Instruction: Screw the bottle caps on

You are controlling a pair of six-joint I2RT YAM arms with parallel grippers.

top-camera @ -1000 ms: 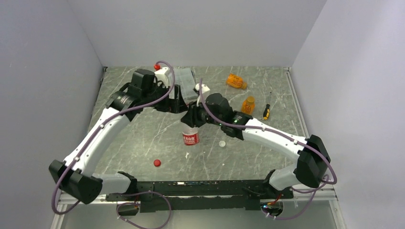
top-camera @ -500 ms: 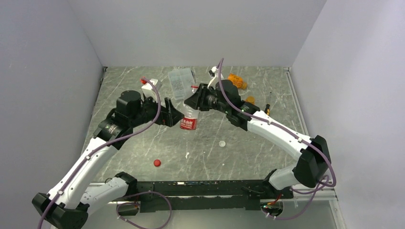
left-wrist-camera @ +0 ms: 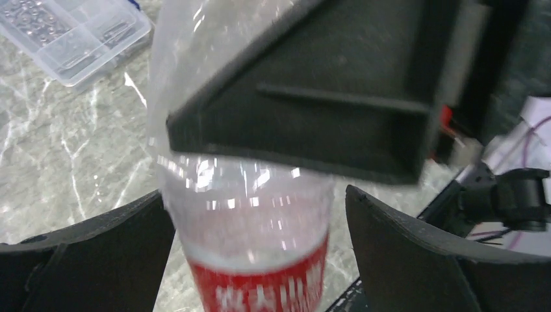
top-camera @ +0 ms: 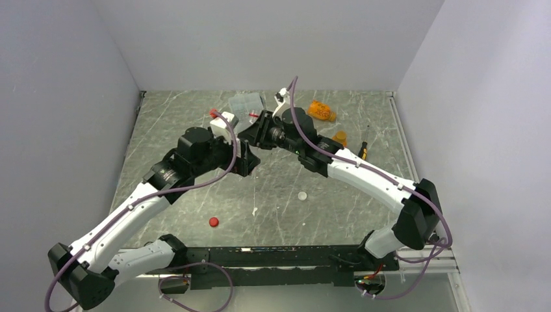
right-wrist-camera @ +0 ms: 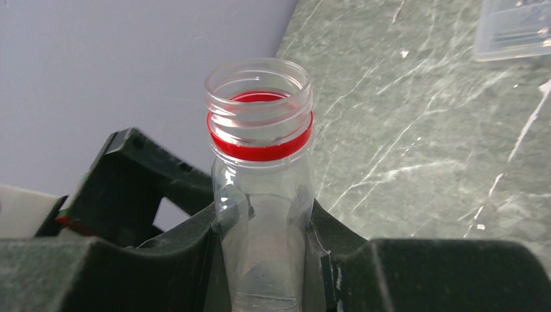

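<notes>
My left gripper is to grab the clear bottle by the red label next. The bottle's opening will then stay free, so the red cap can be screwed on.
My right gripper is shut on the clear bottle just below its neck. The bottle's mouth is open and has a red ring. In the left wrist view the same bottle, with its red label, sits between my open left gripper's fingers, with a gap on the right side. In the top view the two grippers, left and right, meet at the table's middle back and hide the bottle. A red cap and a whitish cap lie loose on the table nearer the front.
An orange bottle lies on its side at the back right; another stands upright near a screwdriver. A flat clear compartment box is at the back centre and also shows in the left wrist view.
My right gripper has carried the clear bottle back and left, off the table. My left gripper has swung in to the right, so its open fingers now flank the bottle.
</notes>
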